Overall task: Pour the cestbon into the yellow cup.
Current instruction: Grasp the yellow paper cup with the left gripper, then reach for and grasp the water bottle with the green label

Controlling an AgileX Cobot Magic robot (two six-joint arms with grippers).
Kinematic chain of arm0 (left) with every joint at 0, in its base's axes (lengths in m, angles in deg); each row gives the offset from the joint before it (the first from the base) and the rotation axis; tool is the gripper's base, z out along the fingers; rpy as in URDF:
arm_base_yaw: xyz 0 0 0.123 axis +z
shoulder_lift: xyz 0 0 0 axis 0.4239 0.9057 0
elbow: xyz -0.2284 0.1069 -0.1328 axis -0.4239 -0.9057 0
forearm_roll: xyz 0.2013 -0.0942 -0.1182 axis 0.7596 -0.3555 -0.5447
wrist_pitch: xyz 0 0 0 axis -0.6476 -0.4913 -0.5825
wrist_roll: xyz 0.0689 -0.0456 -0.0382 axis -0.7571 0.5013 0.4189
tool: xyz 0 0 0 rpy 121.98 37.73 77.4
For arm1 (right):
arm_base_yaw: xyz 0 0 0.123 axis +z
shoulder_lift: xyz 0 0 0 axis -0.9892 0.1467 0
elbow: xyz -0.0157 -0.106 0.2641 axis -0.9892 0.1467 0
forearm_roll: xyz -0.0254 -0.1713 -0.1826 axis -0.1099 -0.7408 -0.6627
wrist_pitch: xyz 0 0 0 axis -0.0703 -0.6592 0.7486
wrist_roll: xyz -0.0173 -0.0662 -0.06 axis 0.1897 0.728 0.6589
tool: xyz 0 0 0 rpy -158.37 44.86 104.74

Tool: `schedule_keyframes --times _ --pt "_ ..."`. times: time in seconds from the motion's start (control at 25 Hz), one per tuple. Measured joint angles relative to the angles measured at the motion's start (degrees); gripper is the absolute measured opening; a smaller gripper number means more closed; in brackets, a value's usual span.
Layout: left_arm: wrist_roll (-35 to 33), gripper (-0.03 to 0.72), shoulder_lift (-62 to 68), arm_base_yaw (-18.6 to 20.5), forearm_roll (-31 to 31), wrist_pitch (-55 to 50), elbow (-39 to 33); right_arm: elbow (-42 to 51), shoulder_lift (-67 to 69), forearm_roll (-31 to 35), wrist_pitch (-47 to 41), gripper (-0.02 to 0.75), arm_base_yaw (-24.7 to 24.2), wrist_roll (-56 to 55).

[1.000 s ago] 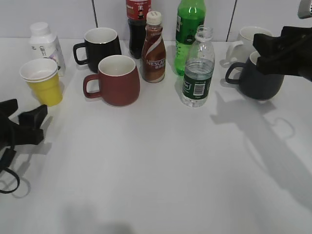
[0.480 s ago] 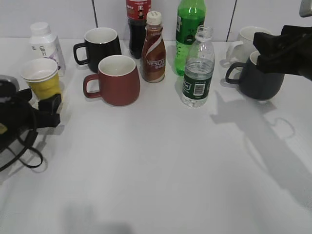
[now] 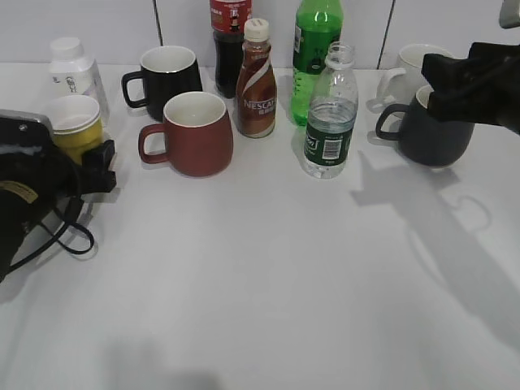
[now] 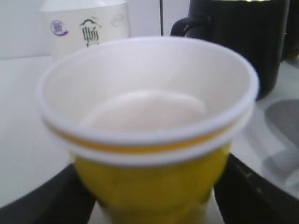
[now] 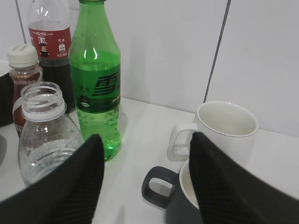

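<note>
My right gripper grabs the cestbon by its labelled body (image 3: pixel 328 138) next, since that leaves the cestbon's opening (image 3: pixel 340 50) free to pour.
The yellow cup (image 3: pixel 75 123), a small paper cup with a white rim, stands at the far left of the table. My left gripper (image 3: pixel 85 162) is open, with a black finger on each side of the cup's lower wall. The cup fills the left wrist view (image 4: pixel 149 140) and looks empty. The cestbon (image 3: pixel 330 114), a clear capless bottle with a dark green label, stands upright at centre right, partly filled. It also shows at the left of the right wrist view (image 5: pixel 44 135). My right gripper (image 3: pixel 439 88) is open and empty, hovering over a dark grey mug (image 3: pixel 435 134) to the right of the bottle.
A reddish-brown mug (image 3: pixel 195 134) and a black mug (image 3: pixel 166 77) stand between cup and bottle. A Nescafe bottle (image 3: pixel 257 81), a cola bottle (image 3: pixel 229 41) and a green bottle (image 3: pixel 315 49) line the back. A white bottle (image 3: pixel 75 69) stands behind the cup, and a white mug (image 3: pixel 414 65) at back right.
My left gripper has moved up from the lower left to the yellow cup, and its fingers now flank it. The right arm has not moved.
</note>
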Motion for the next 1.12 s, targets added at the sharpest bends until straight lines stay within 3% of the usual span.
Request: schedule_keyframes --times 0.48,0.72,0.96,1.12 --pt "0.0 0.573 0.1 0.0 -1.6 -0.2 4.2 0.0 0.4 -0.8 0.0 0.438 0.0 -0.6" --pt "-0.8 0.495 0.1 0.1 -1.5 -3.0 4.5 0.0 6.2 -13.9 0.9 0.44 0.0 -9.7" --pt "-3.2 0.431 0.1 0.1 -0.7 -3.3 4.5 0.0 13.2 -16.7 4.9 0.589 0.0 -12.8" --pt "-3.4 0.42 -0.3 0.1 0.3 -0.4 1.7 0.0 16.5 -20.0 9.0 0.621 0.0 -13.9"
